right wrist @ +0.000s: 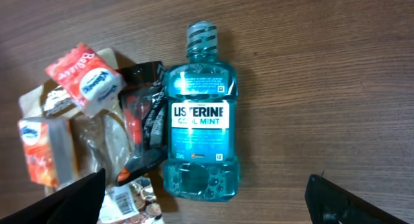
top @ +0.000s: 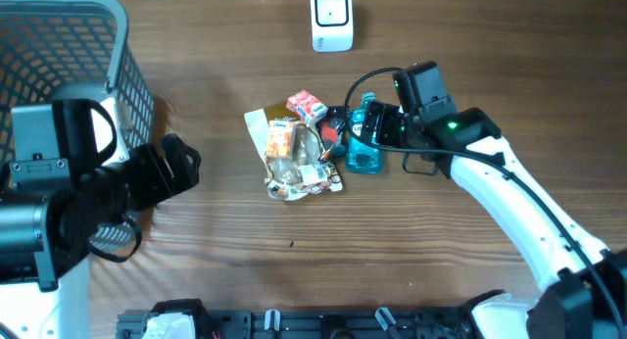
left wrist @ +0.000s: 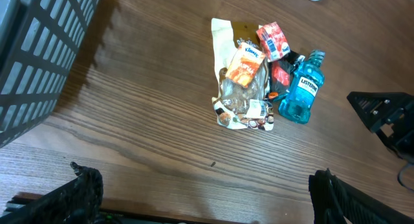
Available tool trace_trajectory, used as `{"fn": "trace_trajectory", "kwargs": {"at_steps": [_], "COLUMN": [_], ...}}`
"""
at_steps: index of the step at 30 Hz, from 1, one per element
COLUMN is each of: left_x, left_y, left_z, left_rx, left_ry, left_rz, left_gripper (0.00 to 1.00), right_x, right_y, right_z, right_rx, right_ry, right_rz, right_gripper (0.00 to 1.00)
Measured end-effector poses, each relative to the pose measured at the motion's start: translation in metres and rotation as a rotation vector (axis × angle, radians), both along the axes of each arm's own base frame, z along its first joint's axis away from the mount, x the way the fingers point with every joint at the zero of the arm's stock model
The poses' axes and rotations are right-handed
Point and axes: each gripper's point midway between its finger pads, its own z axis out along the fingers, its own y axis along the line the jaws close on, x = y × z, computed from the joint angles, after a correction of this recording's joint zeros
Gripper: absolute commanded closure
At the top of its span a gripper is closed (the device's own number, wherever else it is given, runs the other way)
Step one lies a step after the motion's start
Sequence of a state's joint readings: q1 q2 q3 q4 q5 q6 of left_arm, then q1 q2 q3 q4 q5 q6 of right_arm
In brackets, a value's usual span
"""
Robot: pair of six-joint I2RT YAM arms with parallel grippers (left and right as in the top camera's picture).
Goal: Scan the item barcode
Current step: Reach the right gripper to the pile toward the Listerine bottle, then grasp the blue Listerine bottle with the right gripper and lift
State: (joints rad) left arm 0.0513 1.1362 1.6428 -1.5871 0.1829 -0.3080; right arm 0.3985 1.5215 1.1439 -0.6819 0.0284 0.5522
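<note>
I should next use my right gripper to grab the Listerine bottle by its two narrow sides, so its broad sides stay uncovered for scanning the barcode.
A blue Listerine mouthwash bottle (right wrist: 200,120) lies flat, label up, on the right edge of a small pile of items (top: 299,148) mid-table. In the pile are a red and white tissue packet (right wrist: 87,78), an orange Kleenex pack (right wrist: 42,149), a black and orange packet (right wrist: 145,117) and a clear bag with a barcode label (right wrist: 119,201). My right gripper (right wrist: 207,204) hangs open high above the bottle, one finger on each side, touching nothing. My left gripper (left wrist: 207,198) is open over bare wood, left of the pile. The white scanner (top: 332,18) stands at the far edge.
A grey mesh basket (top: 122,74) fills the far left corner, close behind my left arm. Seen from the left wrist, the bottle (left wrist: 301,91) lies beside the right arm's black body (left wrist: 388,117). Bare wooden tabletop (top: 294,251) lies in front of the pile.
</note>
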Motion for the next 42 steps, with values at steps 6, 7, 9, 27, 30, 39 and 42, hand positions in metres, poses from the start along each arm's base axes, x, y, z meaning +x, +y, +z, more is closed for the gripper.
{"fn": "trace_trajectory", "kwargs": {"at_steps": [6,7,9,27,30,39,42], "left_x": [0.000,0.000,0.000,0.007,0.007,0.007,0.007], "left_y": [0.000,0.000,0.000,0.000,0.000,0.000,0.000], "left_z": [0.000,0.000,0.000,0.004,0.004,0.004,0.004], "left_rx": [0.000,0.000,0.000,0.002,0.002,0.002,0.002], "left_ry": [0.000,0.000,0.000,-0.031,-0.031,-0.031,-0.031], "left_rz": [0.000,0.000,0.000,0.000,0.000,0.000,0.000], "left_gripper": [0.00,0.00,0.00,0.00,0.00,0.00,0.00], "right_x": [0.010,0.007,0.004,0.017,0.018,0.029,0.030], "right_y": [0.009,0.011,0.016,0.014,0.012,0.016,0.014], "right_z": [-0.061,-0.073,-0.083,-0.124,-0.124,-0.106,-0.105], "right_rx": [-0.078,-0.098,-0.116,-0.296,-0.306,-0.329,-0.334], "right_ry": [0.097,0.124,0.140,0.100,0.098,0.078,0.080], "right_rz": [0.010,0.019,0.036,0.016,0.016,0.047,0.048], "right_gripper": [0.00,0.00,0.00,0.11,0.21,0.23,0.18]}}
